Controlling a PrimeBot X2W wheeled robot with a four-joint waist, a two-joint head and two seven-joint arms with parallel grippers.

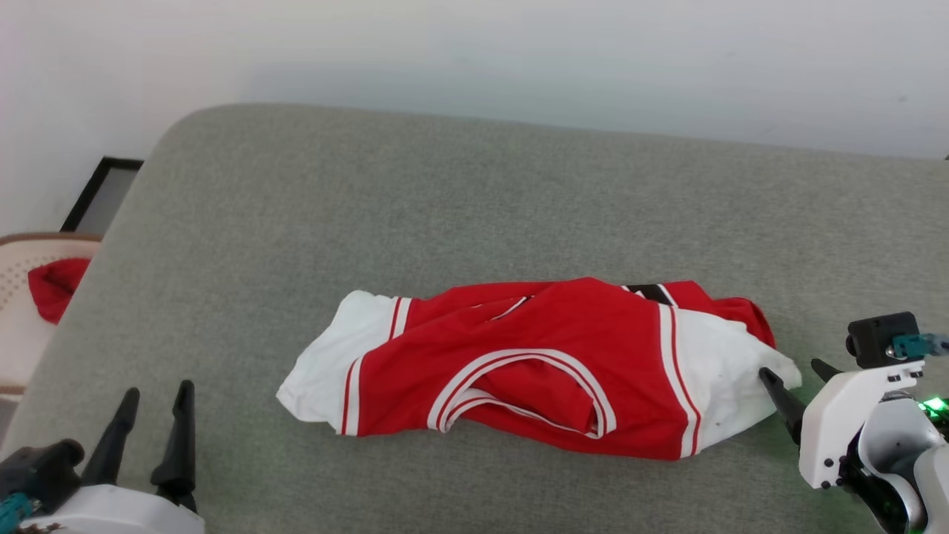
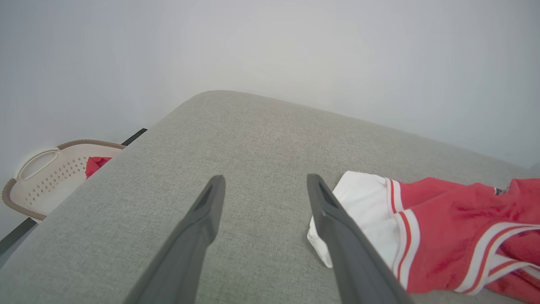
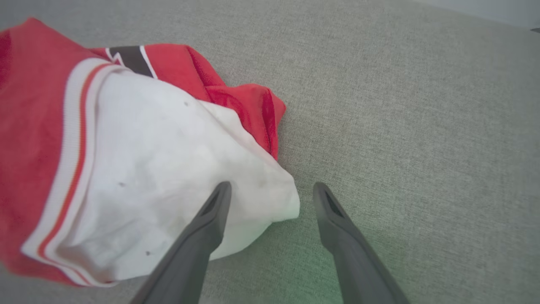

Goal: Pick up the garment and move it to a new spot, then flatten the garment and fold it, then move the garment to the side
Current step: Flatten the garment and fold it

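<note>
My right gripper should pick up the jersey (image 1: 525, 374) and move it next, so it should grab the white sleeve by the cuff corner (image 1: 783, 374).
The garment (image 1: 534, 363) is a red jersey with white sleeves and striped trim, lying crumpled in a long heap on the grey cushion (image 1: 474, 193). A scrap of black lettering shows at its far edge, right of the middle. My right gripper (image 1: 793, 374) is open just right of the heap, one fingertip over the white sleeve (image 3: 168, 169) and the other over bare cushion; in the right wrist view my right gripper (image 3: 270, 190) straddles the sleeve's corner. My left gripper (image 1: 157, 397) stands open at the lower left, well clear of the garment (image 2: 443, 236); in the left wrist view my left gripper (image 2: 263, 181) has nothing between its fingers.
A pale perforated basket (image 1: 15, 297) with a red cloth lump (image 1: 53, 285) sits off the cushion's left edge, also seen as the basket (image 2: 46, 173) in the left wrist view. A white wall (image 1: 474, 52) runs behind. Bare cushion lies beyond and left of the heap.
</note>
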